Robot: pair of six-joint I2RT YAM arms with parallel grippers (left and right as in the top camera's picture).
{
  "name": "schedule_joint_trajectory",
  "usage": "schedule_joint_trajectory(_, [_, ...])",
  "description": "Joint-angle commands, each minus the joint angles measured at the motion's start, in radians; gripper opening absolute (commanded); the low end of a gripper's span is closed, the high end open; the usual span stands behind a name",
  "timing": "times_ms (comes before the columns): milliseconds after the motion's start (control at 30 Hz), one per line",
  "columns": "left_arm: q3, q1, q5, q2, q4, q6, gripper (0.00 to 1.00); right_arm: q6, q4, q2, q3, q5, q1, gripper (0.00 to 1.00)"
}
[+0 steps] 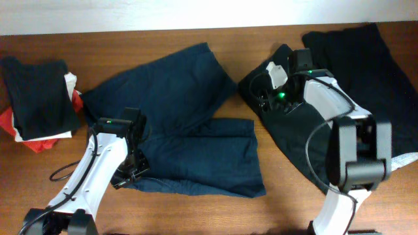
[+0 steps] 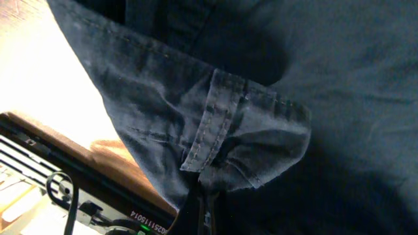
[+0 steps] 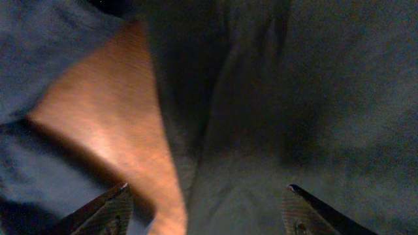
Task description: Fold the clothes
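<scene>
My right gripper will next grab the near leg of the shorts by its hem corner, opposite the waistband, to straighten the shorts for folding.
Navy blue shorts [image 1: 189, 124] lie spread flat in the middle of the wooden table. My left gripper [image 1: 128, 175] is at their lower left corner and is shut on the waistband beside a belt loop [image 2: 209, 124]; the fabric bunches into the fingers [image 2: 204, 212]. My right gripper [image 1: 266, 98] is open and low over a dark garment [image 1: 294, 130], just right of the shorts' upper leg. In the right wrist view the two fingertips [image 3: 206, 194] stand wide apart over the dark cloth [image 3: 294, 98] and a strip of bare wood [image 3: 111, 117].
A stack of folded clothes [image 1: 39, 98], black over white and red, sits at the left edge. More black cloth [image 1: 366, 65] covers the back right of the table. A cable [image 1: 60, 172] loops beside the left arm.
</scene>
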Motion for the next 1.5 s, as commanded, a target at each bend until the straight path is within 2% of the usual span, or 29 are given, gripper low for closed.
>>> schedule_joint_trajectory(0, [-0.006, 0.008, -0.001, -0.017, 0.008, -0.024, 0.0, 0.003, 0.014, 0.076, 0.008, 0.097, -0.03, 0.77])
schedule_joint_trajectory(100, [-0.006, 0.008, 0.007, -0.017, 0.048, -0.024, 0.0, 0.039, 0.02, 0.087, 0.008, 0.243, -0.129, 0.77])
schedule_joint_trajectory(200, [-0.006, 0.008, 0.007, -0.017, 0.068, -0.024, 0.0, 0.172, 0.023, 0.086, 0.01, 0.337, -0.301, 0.78])
schedule_joint_trajectory(233, [-0.006, 0.008, 0.007, -0.017, 0.075, -0.024, 0.02, 0.23, 0.014, 0.086, 0.021, 0.33, -0.369, 0.8])
schedule_joint_trajectory(267, [-0.006, 0.008, 0.013, -0.017, 0.082, -0.024, 0.08, 0.237, 0.003, 0.086, 0.038, 0.257, -0.418, 0.8])
schedule_joint_trajectory(300, [-0.006, 0.008, 0.021, -0.017, 0.089, -0.024, 0.09, 0.217, -0.017, 0.084, 0.062, 0.158, -0.455, 0.81])
schedule_joint_trajectory(367, [-0.006, 0.008, 0.027, -0.017, 0.112, -0.024, 0.08, 0.144, -0.12, 0.082, 0.139, -0.037, -0.491, 0.82])
schedule_joint_trajectory(433, [-0.006, 0.008, 0.037, -0.017, 0.146, -0.024, 0.08, 0.073, -0.336, 0.057, 0.248, -0.097, -0.467, 0.83])
schedule_joint_trajectory(467, [-0.006, 0.008, 0.037, -0.017, 0.16, -0.024, 0.08, 0.114, -0.422, 0.028, 0.269, -0.097, -0.451, 0.82])
schedule_joint_trajectory(533, [-0.006, 0.008, 0.037, -0.017, 0.177, -0.024, 0.08, 0.305, -0.546, -0.004, 0.269, -0.114, -0.458, 0.84])
schedule_joint_trajectory(633, [-0.006, 0.008, 0.037, -0.017, 0.202, -0.023, 0.08, 0.306, -0.729, -0.013, 0.244, -0.108, -0.459, 0.84])
schedule_joint_trajectory(667, [-0.006, 0.008, 0.037, -0.017, 0.205, -0.023, 0.08, 0.306, -0.737, -0.029, 0.216, -0.104, -0.458, 0.84])
schedule_joint_trajectory(767, [-0.006, 0.008, 0.037, -0.017, 0.213, -0.023, 0.08, 0.344, -0.69, -0.158, 0.045, -0.104, -0.458, 0.84])
schedule_joint_trajectory(833, [-0.006, 0.008, 0.037, -0.017, 0.216, -0.023, 0.08, 0.375, -0.636, -0.317, -0.139, -0.105, -0.457, 0.85])
schedule_joint_trajectory(867, [-0.006, 0.008, 0.037, -0.017, 0.216, -0.023, 0.1, 0.393, -0.615, -0.392, -0.222, -0.105, -0.457, 0.88])
schedule_joint_trajectory(900, [-0.006, 0.008, 0.037, -0.017, 0.217, -0.023, 0.1, 0.394, -0.599, -0.451, -0.288, -0.105, -0.455, 0.99])
schedule_joint_trajectory(967, [-0.006, 0.008, 0.038, -0.017, 0.217, -0.023, 0.1, 0.445, -0.571, -0.575, -0.443, -0.119, -0.439, 0.99])
schedule_joint_trajectory(1033, [-0.006, 0.008, 0.038, -0.017, 0.218, -0.023, 0.1, 0.445, -0.509, -0.645, -0.574, -0.221, -0.422, 0.99])
schedule_joint_trajectory(1067, [-0.006, 0.008, 0.039, -0.017, 0.217, -0.023, 0.1, 0.445, -0.469, -0.657, -0.634, -0.288, -0.41, 0.96])
schedule_joint_trajectory(1100, [-0.006, 0.008, 0.045, -0.017, 0.217, -0.023, 0.1, 0.449, -0.446, -0.657, -0.68, -0.33, -0.398, 0.83])
schedule_joint_trajectory(1133, [-0.006, 0.008, 0.049, -0.017, 0.217, -0.023, 0.1, 0.5, -0.408, -0.657, -0.745, -0.337, -0.373, 0.81])
schedule_joint_trajectory(1200, [-0.006, 0.008, 0.049, -0.017, 0.218, -0.023, 0.1, 0.59, -0.314, -0.657, -0.848, -0.322, -0.313, 0.82])
schedule_joint_trajectory(1233, [-0.006, 0.008, 0.049, -0.017, 0.22, -0.023, 0.1, 0.689, -0.217, -0.657, -0.911, -0.239, -0.245, 0.82])
schedule_joint_trajectory(1333, [-0.006, 0.008, 0.049, -0.017, 0.224, -0.023, 0.1, 0.809, -0.125, -0.657, -0.939, -0.138, -0.1, 0.83])
schedule_joint_trajectory(1467, [-0.006, 0.008, 0.049, -0.017, 0.224, -0.023, 0.1, 0.984, -0.023, -0.657, -0.939, -0.137, 0.089, 0.84])
